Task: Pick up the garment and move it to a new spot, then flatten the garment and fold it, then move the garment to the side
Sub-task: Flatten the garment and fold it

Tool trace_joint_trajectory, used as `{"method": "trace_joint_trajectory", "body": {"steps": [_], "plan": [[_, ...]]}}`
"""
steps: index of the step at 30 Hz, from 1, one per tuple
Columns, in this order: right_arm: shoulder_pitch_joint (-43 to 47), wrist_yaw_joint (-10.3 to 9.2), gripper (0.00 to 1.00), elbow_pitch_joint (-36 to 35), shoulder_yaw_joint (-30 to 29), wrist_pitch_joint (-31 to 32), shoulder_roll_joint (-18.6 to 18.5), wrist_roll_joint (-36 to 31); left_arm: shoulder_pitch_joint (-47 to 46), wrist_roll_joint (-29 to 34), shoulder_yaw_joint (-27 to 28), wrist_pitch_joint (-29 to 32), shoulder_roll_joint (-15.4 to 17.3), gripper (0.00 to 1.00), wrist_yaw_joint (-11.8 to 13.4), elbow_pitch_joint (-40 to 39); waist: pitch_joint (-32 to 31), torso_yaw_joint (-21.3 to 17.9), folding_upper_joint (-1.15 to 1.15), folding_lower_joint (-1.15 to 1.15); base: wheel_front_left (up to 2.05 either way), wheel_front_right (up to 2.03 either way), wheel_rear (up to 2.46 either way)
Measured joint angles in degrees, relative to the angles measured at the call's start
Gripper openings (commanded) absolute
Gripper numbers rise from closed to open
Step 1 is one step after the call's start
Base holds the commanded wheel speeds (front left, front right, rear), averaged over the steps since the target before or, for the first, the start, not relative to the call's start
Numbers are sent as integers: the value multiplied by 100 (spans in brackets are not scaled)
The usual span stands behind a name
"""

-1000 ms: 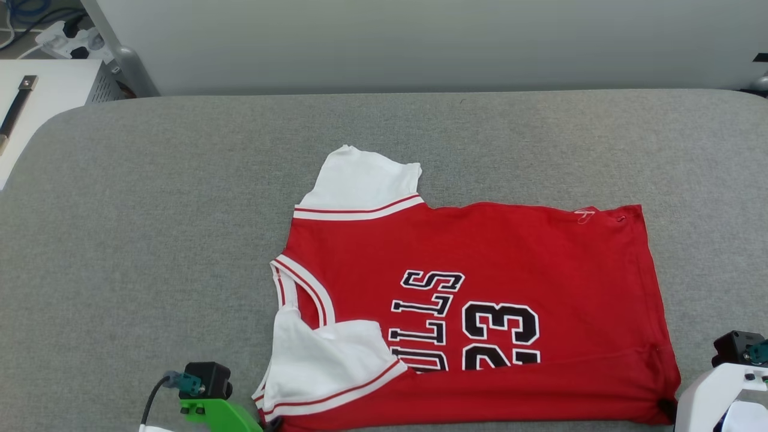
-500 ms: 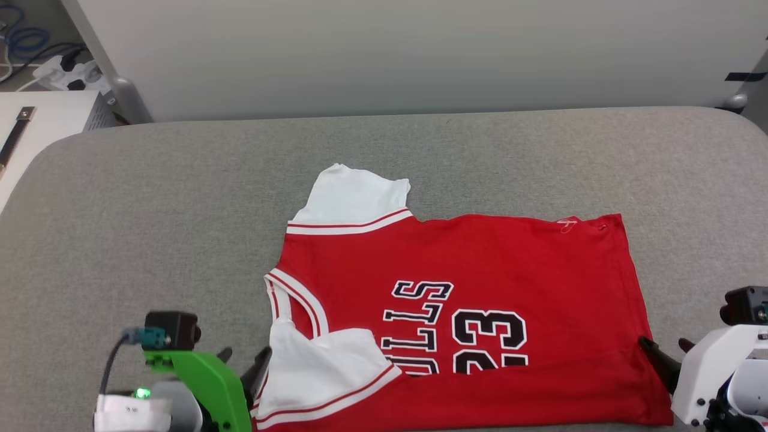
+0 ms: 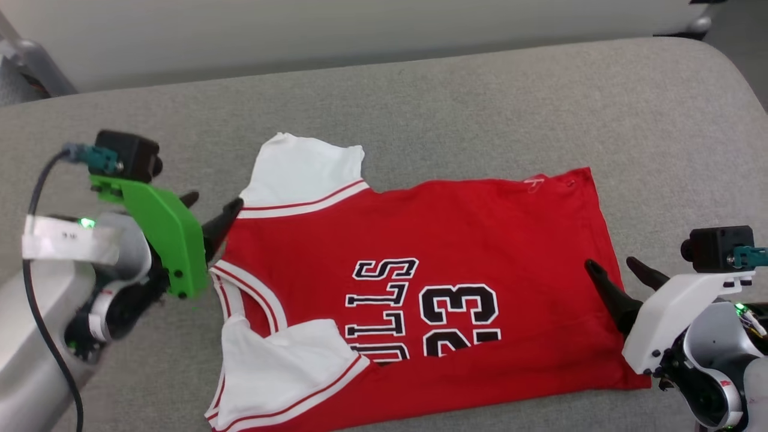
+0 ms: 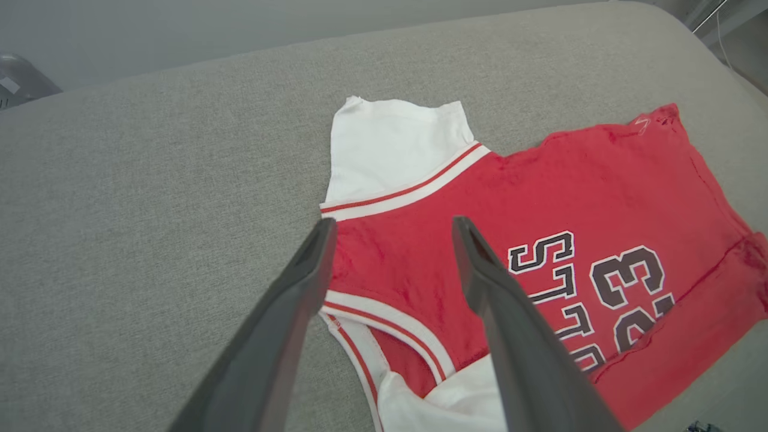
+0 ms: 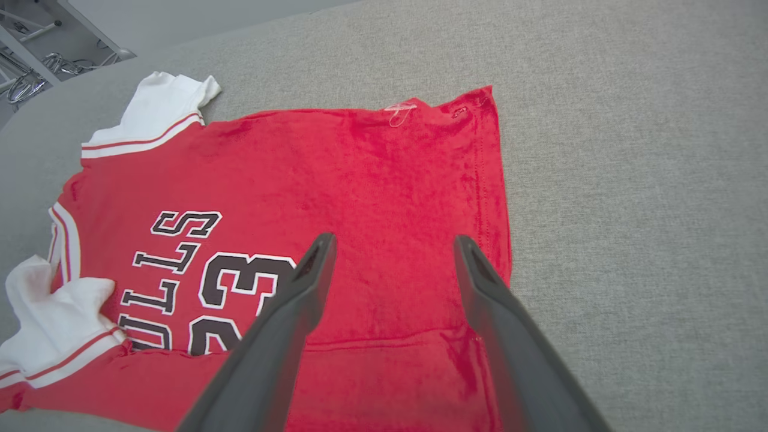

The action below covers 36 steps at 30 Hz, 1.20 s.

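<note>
I should use my left gripper next to pinch the garment by the edge of its far white sleeve (image 3: 285, 137). The cloth curls up there, and the red body (image 3: 461, 237) lies flat.
The garment (image 3: 456, 240), a red jersey with white sleeves and black lettering with 23, lies on the grey padded table (image 3: 480, 96), collar to the left and hem to the right. Its near strip is folded up over the lower part of the lettering, with the near sleeve (image 3: 276, 366) lying on top. My left gripper (image 3: 213, 201) is open at the far shoulder; in the left wrist view, it (image 4: 393, 223) hovers above the shoulder of the garment (image 4: 600, 180). My right gripper (image 3: 612, 264) is open at the hem, and it (image 5: 394, 240) holds nothing above the garment (image 5: 360, 168).
A pale wall (image 3: 300, 30) runs behind the table's far edge. The table's right corner (image 3: 738, 78) curves round. A metal post (image 3: 30, 72) stands at the far left. Bare grey surface lies left, right and beyond the jersey.
Both grippers have opened and let go of the garment's folded near edge. They have moved away from that edge, toward the far shoulder and the hem. The head camera has shifted.
</note>
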Motion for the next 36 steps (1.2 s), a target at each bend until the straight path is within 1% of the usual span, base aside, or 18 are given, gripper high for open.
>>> {"method": "trace_joint_trajectory", "body": {"steps": [4,9,12,16,23,31,35,36], "plan": [[-143,0,100,65,155,-151,65,-10,-706,-21,-83,662,38,100,-240,491,280,-224,0,0,0,0,0],[-323,0,100,97,307,-277,77,-8,-1491,-27,-189,1373,-16,100,-419,1269,629,-499,0,0,0,0,0],[-429,0,100,85,386,-323,85,-7,-1894,-26,-216,1656,-113,100,-465,1728,835,-645,0,0,0,0,0],[-523,0,100,54,480,-363,97,-7,-2342,-8,-272,1879,-222,100,-553,2296,1102,-818,0,1,0,0,0],[-688,0,100,5,616,-446,121,-7,-2886,199,-365,1909,-365,100,-730,3104,1540,-1045,0,1,0,0,0],[-757,0,100,36,702,-499,134,-7,-3114,391,-471,1601,-515,100,-1007,3702,1852,-1214,0,1,0,0,0],[-758,0,100,77,712,-506,137,-7,-3231,439,-501,1452,-576,100,-1094,3946,1906,-1254,0,1,0,0,0],[-758,0,100,85,712,-522,137,-7,-3244,439,-522,1497,-583,35,-1138,4001,1907,-1256,0,1,0,0,0]]}}
